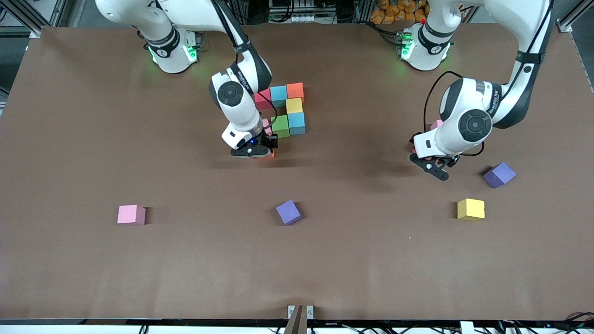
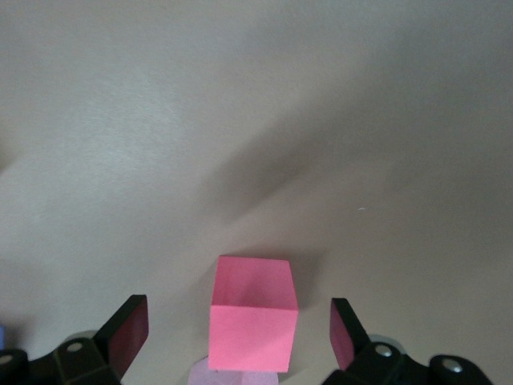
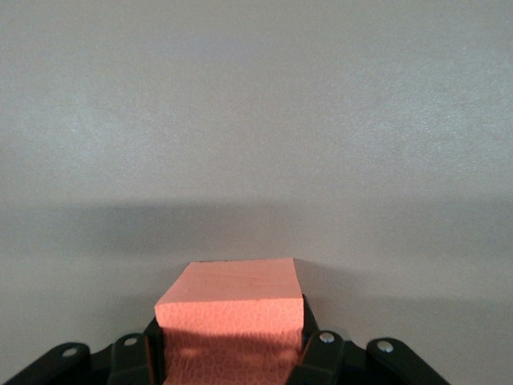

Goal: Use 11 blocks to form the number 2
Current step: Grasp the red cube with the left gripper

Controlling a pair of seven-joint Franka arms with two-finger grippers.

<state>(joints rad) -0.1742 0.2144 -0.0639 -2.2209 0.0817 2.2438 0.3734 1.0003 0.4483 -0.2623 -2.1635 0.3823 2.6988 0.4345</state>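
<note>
The orange block's lower edge [image 1: 269, 158] [image 3: 243, 261] meets its shadow on the tabletop, so the block would rest there. It is now time to open my right gripper.
Several blocks form a cluster: a red one [image 1: 263, 99], light blue [image 1: 278, 95], orange [image 1: 295, 91], yellow [image 1: 294, 105], light blue [image 1: 297, 123], green [image 1: 280, 126] and a half-hidden pink one [image 1: 266, 124]. My right gripper [image 1: 265, 150] [image 3: 230, 341] is shut on an orange block [image 1: 268, 156] [image 3: 232, 301], low over the table just nearer the camera than the green one. My left gripper [image 1: 436, 169] [image 2: 240, 333] is open toward the left arm's end, with a pink block [image 2: 252, 313] on the table between its fingers. A pink corner [image 1: 436, 124] shows beside that wrist.
Loose on the table nearer the camera lie a pink block [image 1: 131, 215], a purple cube [image 1: 288, 212] and a yellow block [image 1: 471, 209]. A second purple cube [image 1: 499, 175] lies close to my left gripper.
</note>
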